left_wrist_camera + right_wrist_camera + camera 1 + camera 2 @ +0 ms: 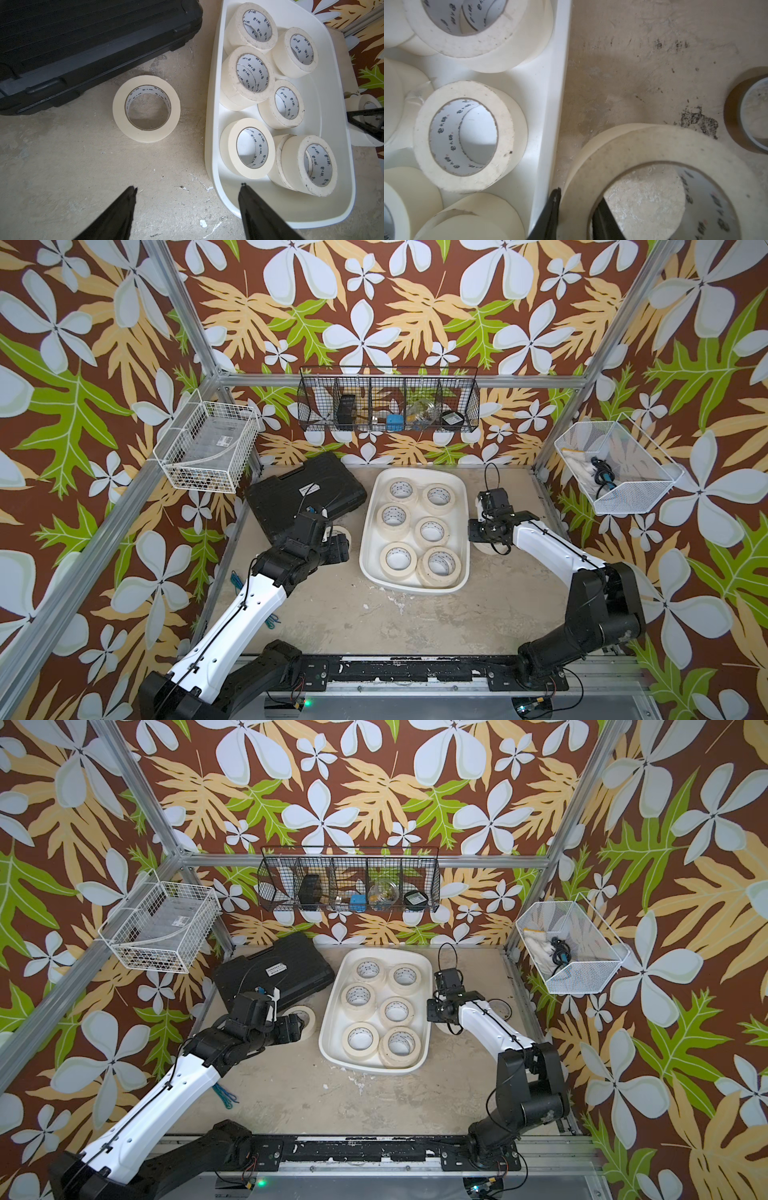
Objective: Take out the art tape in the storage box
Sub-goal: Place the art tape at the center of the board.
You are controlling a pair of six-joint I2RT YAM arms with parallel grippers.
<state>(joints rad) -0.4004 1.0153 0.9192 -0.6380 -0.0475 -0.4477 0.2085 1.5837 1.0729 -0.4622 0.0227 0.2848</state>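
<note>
My right gripper should keep holding the art tape roll, because the roll hangs above the table beside the box (369,540) and would fall if I opened now. I should lower it about 7 cm and move it about 2 cm outward first, then let go.
The white storage box (369,540) lies mid-table in both top views and holds several cream art tape rolls (403,490), some stacked. One more roll (146,109) lies flat on the table between the box and a black case. My left gripper (188,187) hovers just short of that roll, open and empty. Right of the box, my right gripper (578,199) is shut on the wall of another art tape roll (654,149), one finger inside the ring and one outside. That roll (446,1029) is above table level; it does not rest on the table.
A black ribbed hard case (307,489) lies left of the box. A dark brown tape ring (498,1006) sits on the table by the right arm. White wire baskets (205,445) (615,468) hang at the sides, a black mesh basket (388,400) at the back.
</note>
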